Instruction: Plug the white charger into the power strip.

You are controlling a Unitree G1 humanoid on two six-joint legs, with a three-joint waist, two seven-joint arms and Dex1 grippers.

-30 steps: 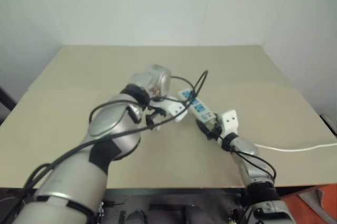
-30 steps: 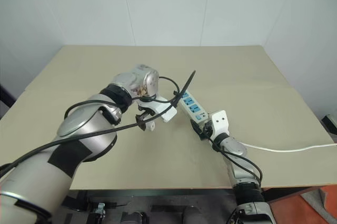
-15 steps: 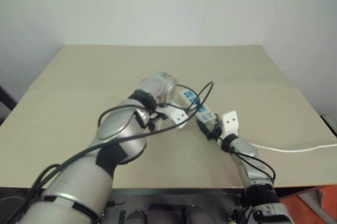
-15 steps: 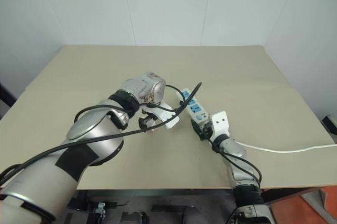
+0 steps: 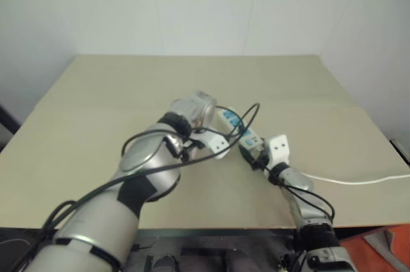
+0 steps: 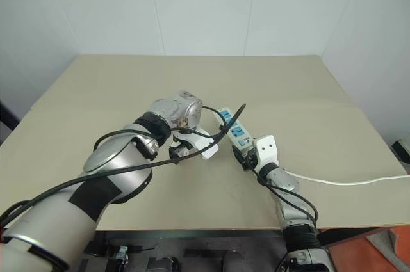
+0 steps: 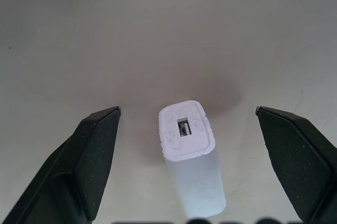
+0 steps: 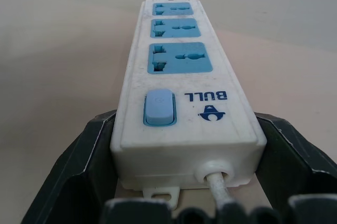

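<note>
I should close my left gripper now, because my left fingers are beside the white charger (image 7: 190,156), around its side with the port. Closing now would hold it.
The white charger (image 7: 190,156) stands on end on the tan table (image 6: 96,93), its port face turned up toward my left wrist. My left gripper (image 7: 187,111) points straight down over it, open, one black finger on each side and neither touching it. The power strip (image 8: 179,84), a white bar with blue sockets and a blue switch, lies slanted at the table's middle right (image 6: 230,126). My right gripper (image 8: 187,119) lies level at the strip's cord end, its fingers (image 8: 87,155) pressed against both sides, shut on it.
The strip's thin white cord (image 6: 346,181) runs off to the right across the table toward its right edge. My left arm's black cables (image 6: 221,118) loop over the strip's far end. Bare tabletop lies to the left and at the back.
My left forearm and elbow have swung a little to the right. My left gripper has come down a little, my right gripper keeps its place, and their jaws stand as before.
</note>
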